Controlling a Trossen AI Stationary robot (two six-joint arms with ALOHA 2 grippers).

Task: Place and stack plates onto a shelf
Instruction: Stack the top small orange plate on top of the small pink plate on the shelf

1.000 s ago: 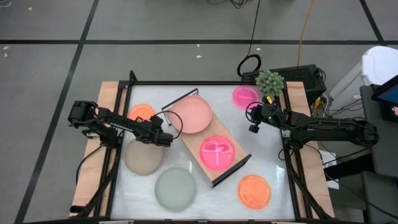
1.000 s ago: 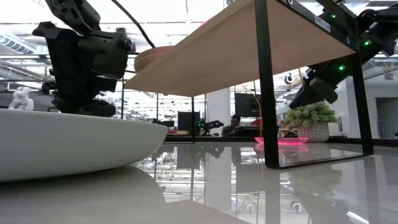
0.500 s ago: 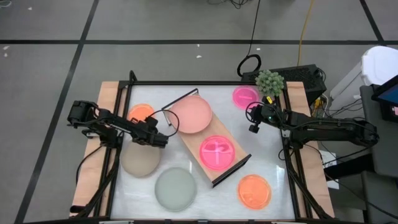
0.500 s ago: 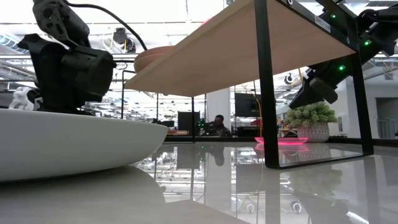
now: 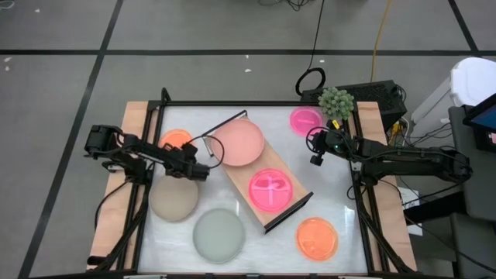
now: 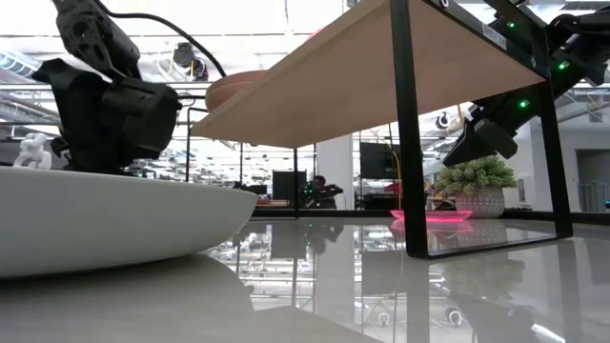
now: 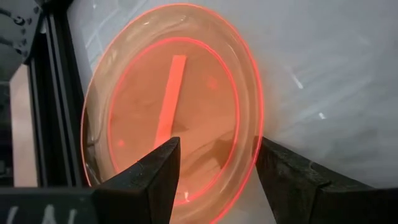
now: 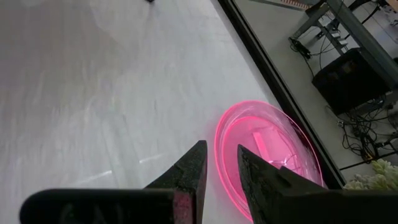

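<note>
The orange plate's rim (image 7: pixel 254 155) runs between my fingertips, one over the plate's inside, one outside. It is time for my left gripper to close on that plate now.
The light-wood shelf (image 5: pixel 242 172) stands slantwise mid-table and carries a dusty-pink plate (image 5: pixel 238 142) and a hot-pink divided plate (image 5: pixel 271 190). On the table lie an orange divided plate (image 5: pixel 175 140) (image 7: pixel 174 106), a beige plate (image 5: pixel 174 199), a grey-green plate (image 5: pixel 219 235), a second orange plate (image 5: pixel 317 238) and a hot-pink plate (image 5: pixel 305 120) (image 8: pixel 267 149). My left gripper (image 5: pixel 196 168) (image 7: pixel 214 149) hangs open, fingers framing the orange plate without touching it. My right gripper (image 5: pixel 316 155) (image 8: pixel 221 149) waits by the hot-pink plate, its fingers a narrow gap apart.
A small potted plant (image 5: pixel 336 101) stands at the far right corner. Black frame rails (image 5: pixel 155 116) run along the table's edges. In the low view the shelf's leg (image 6: pixel 405 143) stands mid-picture, and a pale plate's rim (image 6: pixel 114 219) fills the near left.
My left gripper has drawn back from the beige plate's far edge toward the table's left edge and sunk a little, still open. The right arm has kept still.
</note>
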